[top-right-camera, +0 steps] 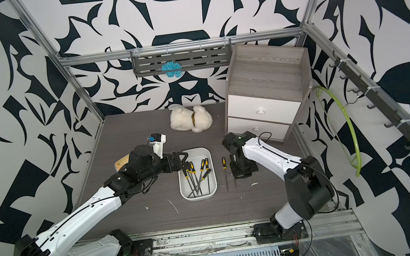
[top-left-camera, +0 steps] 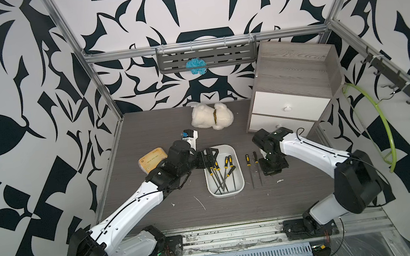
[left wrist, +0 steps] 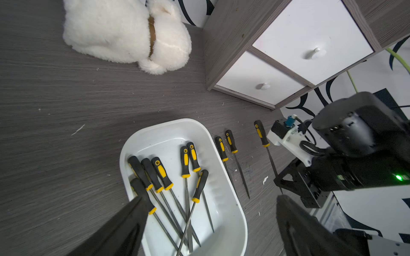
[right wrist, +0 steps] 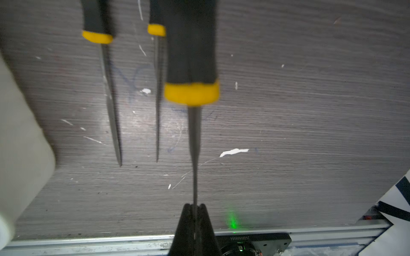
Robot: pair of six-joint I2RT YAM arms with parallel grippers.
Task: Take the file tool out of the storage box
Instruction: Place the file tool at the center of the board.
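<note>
I will lower the file tool before my right gripper lets go of it, because the held handle (right wrist: 190,47) is above the tabletop and looks larger than the lying ones.
The storage box (top-left-camera: 238,167) (top-right-camera: 209,160) (left wrist: 230,199), a shallow white tub, sits mid-table with several black-and-yellow file tools (top-left-camera: 220,172) (left wrist: 163,174) crossed inside it. My left gripper (top-left-camera: 211,156) (left wrist: 210,197) hovers open over the box's far left end, and nothing is between its fingers (left wrist: 124,226). My right gripper (right wrist: 194,207) is shut on the thin metal blade of one file tool (right wrist: 191,48) (left wrist: 262,134), just right of the box and low over the table. Two more files (top-left-camera: 249,169) (right wrist: 111,93) lie side by side on the table between that file and the box.
A white plush toy (top-left-camera: 212,117) lies at the back. The grey wood-grain cabinet (top-left-camera: 295,69) with white drawers stands at the back right, close behind the right arm. A yellow block (top-left-camera: 152,160) sits left of the left wrist. The table's metal front rail (right wrist: 88,243) runs well in front of the right gripper.
</note>
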